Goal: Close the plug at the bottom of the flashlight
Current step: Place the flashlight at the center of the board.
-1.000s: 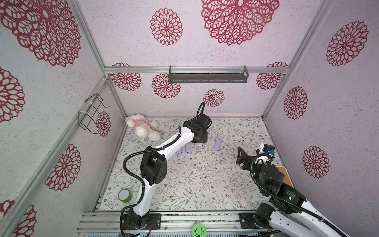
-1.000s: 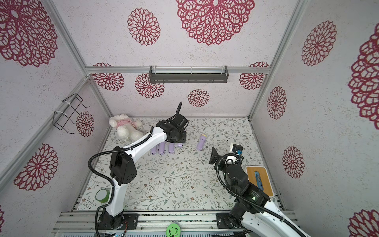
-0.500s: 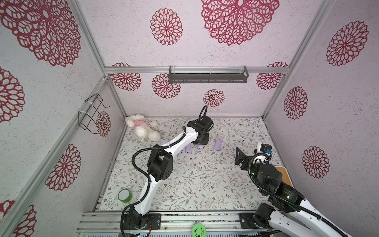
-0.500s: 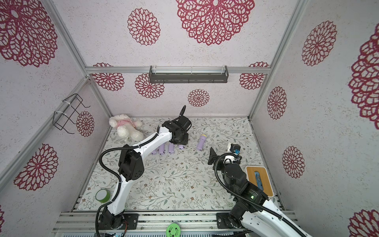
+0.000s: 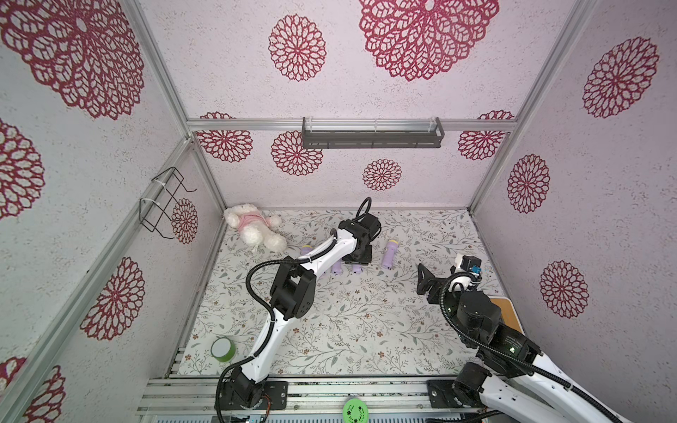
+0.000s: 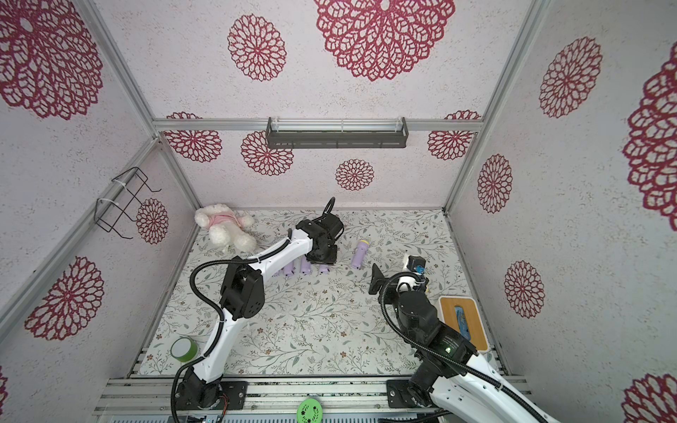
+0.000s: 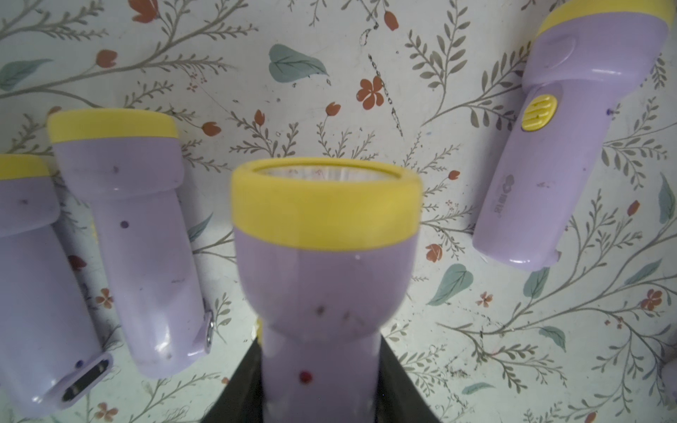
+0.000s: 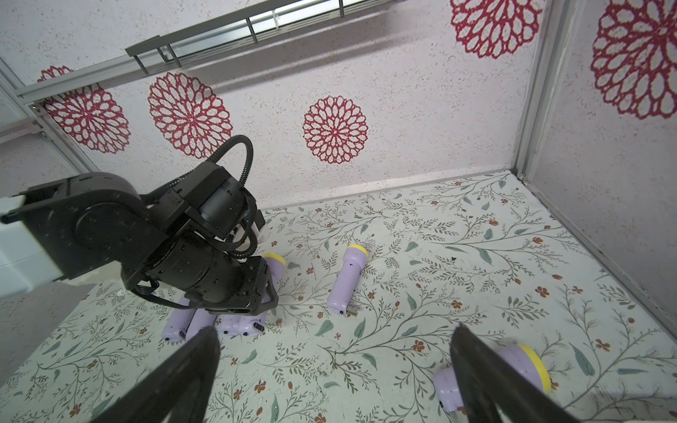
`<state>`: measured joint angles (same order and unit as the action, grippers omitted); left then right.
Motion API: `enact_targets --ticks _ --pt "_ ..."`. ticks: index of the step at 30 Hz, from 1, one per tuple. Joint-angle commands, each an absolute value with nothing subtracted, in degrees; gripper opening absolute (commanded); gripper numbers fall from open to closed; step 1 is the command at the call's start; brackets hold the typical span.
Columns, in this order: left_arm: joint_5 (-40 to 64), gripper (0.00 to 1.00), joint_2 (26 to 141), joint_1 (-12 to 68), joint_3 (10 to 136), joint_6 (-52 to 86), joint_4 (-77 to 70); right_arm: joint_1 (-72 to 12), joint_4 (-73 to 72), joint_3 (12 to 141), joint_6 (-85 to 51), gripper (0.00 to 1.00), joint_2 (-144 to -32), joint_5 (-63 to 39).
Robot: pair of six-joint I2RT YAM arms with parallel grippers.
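The held flashlight's yellow rim (image 7: 326, 212) tilts up off the floral mat, so the flashlight should come down about 6 cm to lie flat before my left gripper releases it.
Several purple flashlights with yellow rims lie on the floral mat (image 5: 348, 322). My left gripper (image 5: 358, 259) is shut on the handle of one flashlight (image 7: 324, 256), head tilted toward the wrist camera. Its bottom end (image 8: 256, 326) shows a dark slot just above the mat; I cannot tell how its plug stands. Two more flashlights (image 7: 139, 238) (image 7: 36, 278) lie beside it, and another flashlight (image 5: 389, 253) lies to its right with a yellow button showing (image 8: 352, 311). My right gripper (image 8: 335, 351) is open and empty, a further flashlight (image 8: 513, 370) by one finger.
A white plush toy (image 5: 252, 229) lies in the far left corner. A green tape roll (image 5: 222, 348) sits near the front left. A wooden board (image 6: 463, 322) lies by the right wall. A wire basket (image 5: 165, 203) hangs on the left wall and a shelf (image 5: 372, 137) on the back wall.
My left arm has moved down, its grip on the flashlight unchanged. The right gripper has edged slightly left and stays open.
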<state>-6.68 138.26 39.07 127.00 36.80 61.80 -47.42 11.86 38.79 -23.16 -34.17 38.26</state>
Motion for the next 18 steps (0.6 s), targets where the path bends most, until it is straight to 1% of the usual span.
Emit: enact_targets --ticks 1,18 --pt "-6.6 0.00 139.8 38.0 129.1 37.9 62.5 -47.2 10.3 38.8 -24.2 0.99 -34.6 37.4" --pt "-7.0 0.00 144.3 36.6 132.0 38.8 62.4 -47.2 9.4 37.5 -25.0 0.99 -34.8 36.0"
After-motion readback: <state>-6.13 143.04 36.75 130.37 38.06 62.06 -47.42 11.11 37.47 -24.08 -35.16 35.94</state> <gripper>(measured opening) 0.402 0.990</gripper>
